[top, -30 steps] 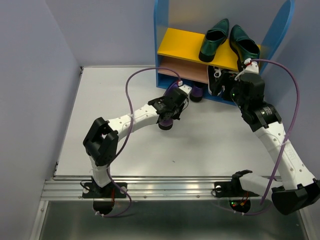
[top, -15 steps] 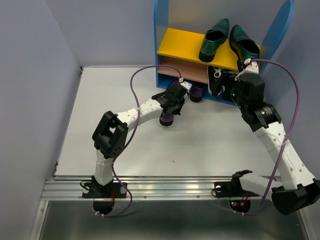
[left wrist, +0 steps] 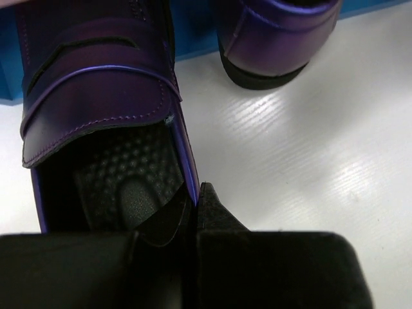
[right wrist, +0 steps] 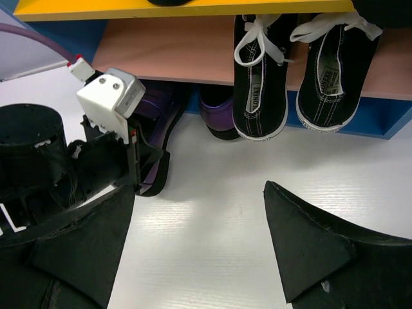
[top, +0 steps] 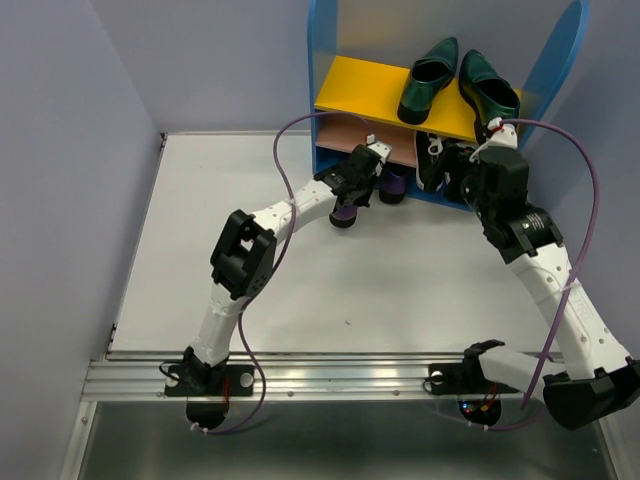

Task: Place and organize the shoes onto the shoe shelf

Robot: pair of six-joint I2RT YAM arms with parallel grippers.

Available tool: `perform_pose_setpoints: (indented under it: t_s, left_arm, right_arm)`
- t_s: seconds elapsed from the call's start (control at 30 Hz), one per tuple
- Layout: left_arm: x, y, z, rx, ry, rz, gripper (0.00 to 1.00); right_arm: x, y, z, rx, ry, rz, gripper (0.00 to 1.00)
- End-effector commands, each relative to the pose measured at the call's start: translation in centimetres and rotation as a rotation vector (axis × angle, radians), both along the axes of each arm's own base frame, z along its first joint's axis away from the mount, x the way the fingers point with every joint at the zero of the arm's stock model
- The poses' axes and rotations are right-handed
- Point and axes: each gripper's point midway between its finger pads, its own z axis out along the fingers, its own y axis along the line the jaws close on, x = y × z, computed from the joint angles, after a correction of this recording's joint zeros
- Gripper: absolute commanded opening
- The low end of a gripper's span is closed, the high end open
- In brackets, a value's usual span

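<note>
The purple shoe would end short, as its heel sticks out farther from the blue base than the other's, so my left gripper should move it toward the base before releasing.
The shoe shelf stands at the back with two green loafers on its yellow board. Two black sneakers sit on the tan board. My left gripper is shut on the side wall of a purple shoe, whose toe points at the blue base. In the top view this gripper holds that shoe just in front of the shelf. The other purple shoe rests by the base to its right. My right gripper hangs open over bare table before the sneakers.
The left arm's cable loops up in front of the shelf's left side panel. Grey walls close in the white table on the left and at the back. The right arm stretches along the right side.
My left gripper has carried the purple shoe away from the table's middle and up to the shelf's base, beside the other purple shoe. The right arm has not moved.
</note>
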Motion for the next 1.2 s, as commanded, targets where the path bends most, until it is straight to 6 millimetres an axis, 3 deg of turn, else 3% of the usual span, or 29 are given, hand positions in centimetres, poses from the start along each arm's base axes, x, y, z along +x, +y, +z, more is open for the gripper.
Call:
perform_pose_setpoints:
  t_s: [0.0,0.4,1.17]
  left_arm:
    - [3.4,-1.5,7.7,-0.112,-0.184,-0.019,0.0]
    - [6.3,-3.5,6.9,-0.129,-0.217,-0.066,0.0]
    - [10.3,-3.6,7.9,-0.132,-0.332,-0.065,0.0]
  right_arm:
    - [0.0,-0.5,2.7,0.01,-0.066,-0.018,0.87]
    - [-0.2,-0.5,2.5,0.01,-0.057,-0.018,0.87]
    - [-0.7,-0.4,2.9,0.028,-0.059,-0.012,0.87]
